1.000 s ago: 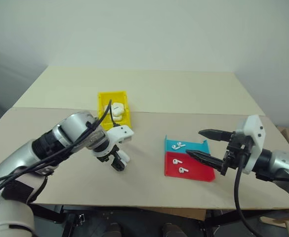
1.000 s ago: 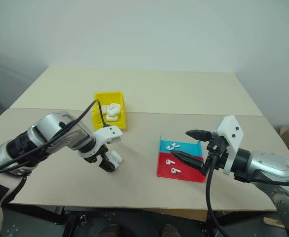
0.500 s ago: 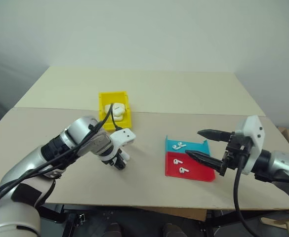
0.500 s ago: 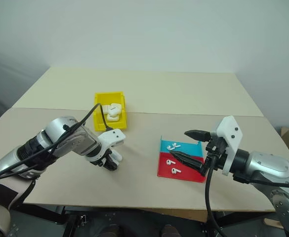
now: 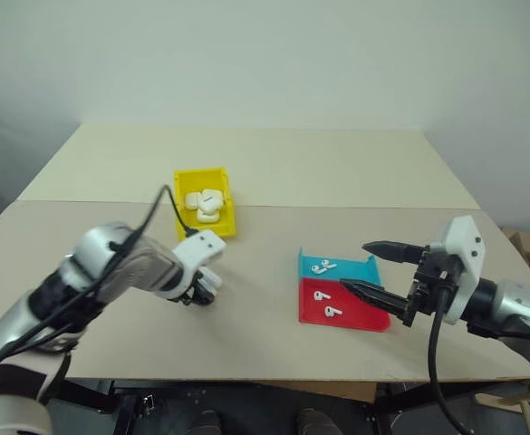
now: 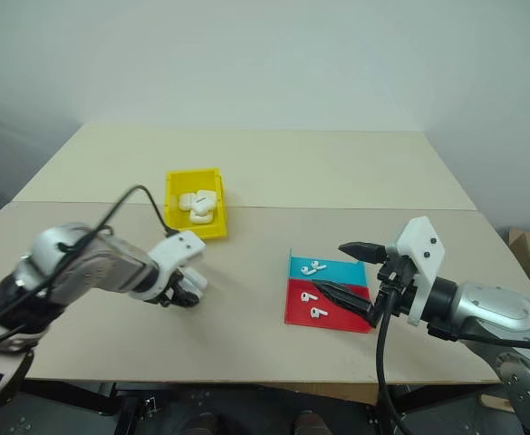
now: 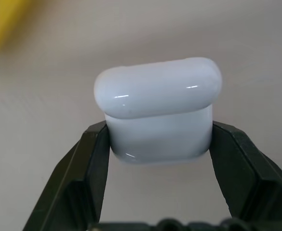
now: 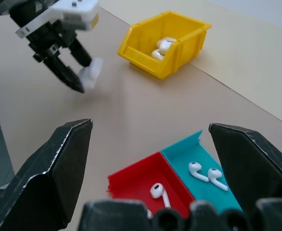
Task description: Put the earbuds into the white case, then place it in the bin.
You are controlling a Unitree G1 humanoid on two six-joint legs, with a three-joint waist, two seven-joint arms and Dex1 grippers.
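Note:
My right gripper grabs one earbud by its rounded head next, to fit that earbud into the white case (image 8: 91, 72).
My left gripper (image 7: 161, 129) is shut on the white case (image 7: 157, 103), its black fingers pressing both sides of the lower body, with the lid closed. It hovers low over the table (image 5: 274, 227), left of centre, in front of the bin (image 5: 208, 231). The case (image 8: 91, 72) also sticks out of the left gripper (image 8: 78, 72) in the right wrist view. Earbuds lie in two trays: a pair (image 5: 326, 266) in the cyan one, two more (image 5: 322, 295) (image 5: 333, 311) in the red one. My right gripper (image 5: 355, 265) stands wide open just right of the trays.
The yellow bin holds several look-alike white cases (image 5: 201, 201). The cyan tray (image 5: 366, 269) and the red tray (image 5: 360, 317) sit side by side right of centre. A seam runs across the table behind the bin.
The left gripper's fingers have closed on the white case, and the arm has turned and drawn a little up and to the left with it. The right arm has stayed still.

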